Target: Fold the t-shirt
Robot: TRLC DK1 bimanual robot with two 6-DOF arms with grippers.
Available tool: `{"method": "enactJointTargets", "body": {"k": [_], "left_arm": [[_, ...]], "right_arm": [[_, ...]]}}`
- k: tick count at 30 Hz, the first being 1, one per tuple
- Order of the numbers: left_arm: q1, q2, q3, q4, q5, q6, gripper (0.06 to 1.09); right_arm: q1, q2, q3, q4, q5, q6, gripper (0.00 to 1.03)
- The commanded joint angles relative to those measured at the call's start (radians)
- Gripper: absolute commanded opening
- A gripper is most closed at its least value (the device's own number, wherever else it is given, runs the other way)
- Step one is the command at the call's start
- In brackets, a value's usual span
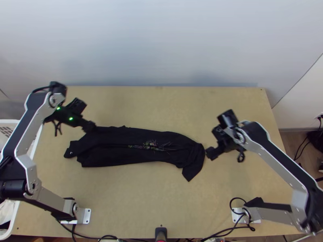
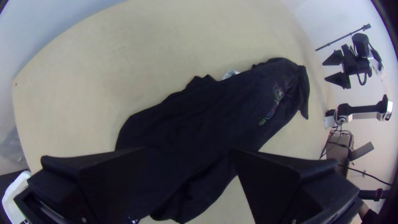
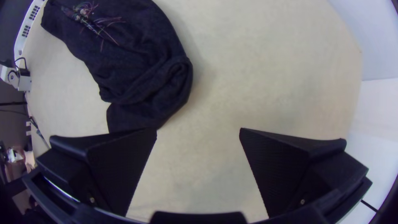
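My right gripper grabs the black t-shirt by its gathered end (image 1: 198,151) beside the sleeve (image 1: 191,171) next, to fold the t-shirt.
A black t-shirt (image 1: 121,149) lies as a long narrow strip across the middle of the table, its coloured print along the centre and a sleeve sticking out toward the near edge at its right end. My left gripper (image 1: 91,127) is at the strip's left end in the top view; in the left wrist view the left gripper (image 2: 188,153) stands open over the dark cloth (image 2: 199,112). Just beyond the shirt's right end is my right gripper (image 1: 209,154). In the right wrist view the right gripper (image 3: 199,132) is open, with bare table between its fingers and the shirt (image 3: 137,62) beside it.
A white basket (image 1: 15,218) stands at the table's left edge. The wooden table (image 1: 161,193) has bare surface on the near and far sides of the shirt. A small black device (image 1: 160,233) sits at the near edge among cables. A pale wall rises behind the table.
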Motion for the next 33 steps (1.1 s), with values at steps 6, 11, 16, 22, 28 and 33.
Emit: {"method": "enactJointTargets", "body": {"k": [6,11,16,22,28,33], "left_arm": [[0.243,-0.044,-0.201,0.131,-0.143,0.198,1.03],[0.278,-0.035,-0.236,0.134,-0.17,0.256,0.99],[0.279,-0.034,-0.299,0.166,-0.177,0.276,0.99],[0.256,-0.021,-0.342,0.209,-0.177,0.274,0.97],[0.26,-0.008,-0.345,0.238,-0.182,0.274,0.97],[0.261,-0.001,-0.343,0.255,-0.183,0.276,0.97]], "right_arm": [[0.071,0.213,0.12,0.064,-0.021,0.007,0.92],[0.062,0.212,0.12,0.064,-0.021,0.009,0.92],[0.054,0.202,0.12,0.064,-0.021,0.013,0.92],[0.044,0.199,0.112,0.061,-0.021,0.013,0.92],[0.047,0.247,0.114,0.079,-0.021,0.012,0.92],[0.064,0.304,0.121,0.1,-0.021,0.01,0.87]]}}
